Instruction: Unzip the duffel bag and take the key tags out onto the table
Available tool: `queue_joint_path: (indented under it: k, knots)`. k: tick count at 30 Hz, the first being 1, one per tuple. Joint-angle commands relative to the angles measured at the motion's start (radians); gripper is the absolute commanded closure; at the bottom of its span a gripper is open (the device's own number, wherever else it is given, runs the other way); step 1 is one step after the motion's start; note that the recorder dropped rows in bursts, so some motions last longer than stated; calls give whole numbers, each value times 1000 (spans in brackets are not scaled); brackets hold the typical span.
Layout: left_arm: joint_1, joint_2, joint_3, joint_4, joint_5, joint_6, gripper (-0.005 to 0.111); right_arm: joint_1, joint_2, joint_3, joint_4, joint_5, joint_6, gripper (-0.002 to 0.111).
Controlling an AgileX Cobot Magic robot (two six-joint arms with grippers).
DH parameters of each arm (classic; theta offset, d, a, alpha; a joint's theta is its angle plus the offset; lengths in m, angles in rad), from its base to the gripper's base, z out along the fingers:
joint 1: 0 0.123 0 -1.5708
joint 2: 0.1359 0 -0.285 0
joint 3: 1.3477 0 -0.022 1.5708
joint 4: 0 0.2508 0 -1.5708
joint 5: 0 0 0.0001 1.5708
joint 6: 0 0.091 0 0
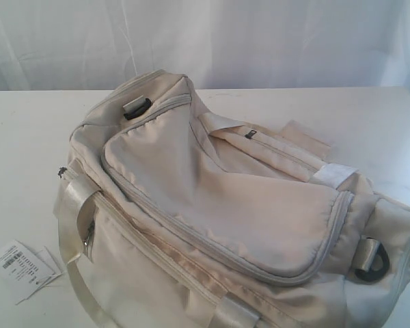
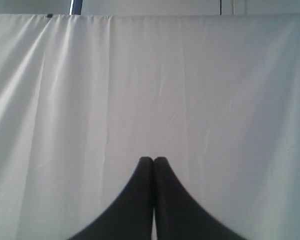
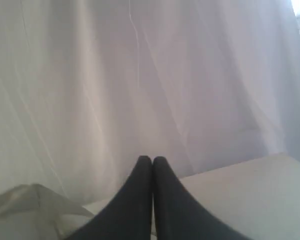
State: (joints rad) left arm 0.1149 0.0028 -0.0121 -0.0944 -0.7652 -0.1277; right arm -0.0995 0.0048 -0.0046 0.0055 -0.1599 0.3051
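The duffel bag lies askew on the table and needs to be turned straight, so my left gripper should next grab the duffel bag by its left end with the black D-ring.
The cream-beige duffel bag (image 1: 219, 212) lies across the white table (image 1: 27, 137) in the exterior view, its grey zippers closed and black D-rings at both ends. The paper tags are visible. Neither arm shows in the exterior view. My left gripper (image 2: 153, 159) is shut with nothing in it and faces a white curtain. The right gripper (image 3: 152, 158) is also shut and empty, above the table (image 3: 250, 195), with a corner of the bag (image 3: 25, 205) at the frame's edge.
White barcoded paper tags (image 1: 24, 268) lie on the table beside the bag's left end, by a shiny strap (image 1: 74, 205). A white curtain (image 1: 205, 41) hangs behind the table. Bare tabletop shows at the left and far right.
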Motion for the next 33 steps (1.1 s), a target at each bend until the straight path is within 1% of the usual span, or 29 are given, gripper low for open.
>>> queue_joint_path:
  k: [1, 3, 4, 6, 8, 10, 11, 12, 13, 14, 15, 16, 17, 18, 19, 20, 21, 22, 23, 25, 26, 27, 28, 29, 30, 31, 32, 33]
  knots:
    - [2, 61, -183, -98, 244, -137, 107, 0, -5, 5, 4, -29, 305, 108]
    - [2, 201, -336, -96, 450, -87, 107, 0, -4, -59, 4, 138, 334, 108]
    - [2, 281, -436, -94, 568, -59, 107, 0, 32, -105, 4, 232, 329, 108]
    - [2, 455, -614, -51, 806, -27, 107, 0, 145, -213, 1, 342, 302, 108]
    - [0, 580, -739, -49, 968, 3, 107, 0, 242, -306, 1, 435, 201, 108]
    - [-15, 689, -834, -58, 1117, 89, 107, 0, 336, -397, 11, 545, 99, 108]
    - [-30, 748, -903, -96, 1212, 169, 107, 0, 389, -445, 24, 607, 46, 108]
    - [-39, 808, -946, -135, 1276, 232, 107, 0, 430, -489, 37, 649, 6, 108]
    - [-45, 854, -999, -197, 1340, 297, 107, 0, 479, -529, 60, 694, -40, 108]
    - [-48, 925, -1050, -271, 1438, 400, 107, 0, 525, -566, 97, 733, -91, 108]
    - [-48, 974, -1100, -357, 1506, 478, 107, 0, 571, -593, 144, 768, -136, 108]
    - [-48, 1093, -1198, -496, 1672, 650, 107, 0, 654, -654, 254, 840, -276, 108]
    - [-48, 1174, -1266, -550, 1765, 715, 107, 0, 706, -694, 319, 901, -375, 108]
    - [-48, 1252, -1331, -562, 1826, 723, 107, 0, 756, -730, 365, 974, -455, 108]
    - [-48, 1304, -1366, -560, 1854, 728, 107, 0, 784, -753, 381, 1014, -476, 108]
    - [-48, 1400, -1444, -544, 1873, 728, 107, 0, 845, -787, 394, 1105, -489, 108]
    - [-48, 1434, -1476, -537, 1873, 723, 107, 0, 869, -796, 394, 1140, -489, 108]
    - [-48, 1517, -1535, -537, 1873, 719, 107, 0, 903, -802, 394, 1185, -493, 108]
    - [-48, 1550, -1557, -541, 1873, 719, 107, 0, 910, -802, 394, 1195, -506, 108]
    - [-77, 1703, -1663, -529, 1856, 725, 107, 0, 919, -802, 394, 1200, -529, 108]
    - [-87, 1738, -1689, -524, 1852, 746, 107, 0, 919, -802, 394, 1198, -529, 107]
    - [-102, 1793, -1732, -522, 1833, 808, 103, 0, 919, -802, 394, 1199, -529, 104]
    - [-109, 1820, -1749, -522, 1817, 845, 98, 0, 919, -802, 394, 1202, -529, 101]
    - [-120, 1860, -1770, -525, 1771, 893, 87, 0, 919, -802, 394, 1209, -529, 95]
    - [-122, 1877, -1779, -525, 1742, 895, 79, 0, 919, -802, 394, 1215, -529, 91]
    - [-127, 1904, -1784, -525, 1669, 895, 60, 0, 919, -802, 394, 1227, -534, 83]
    - [-127, 1914, -1784, -525, 1639, 895, 50, 0, 919, -802, 394, 1238, -540, 77]
    - [-127, 1930, -1784, -525, 1607, 895, 35, 0, 919, -802, 388, 1250, -547, 64]
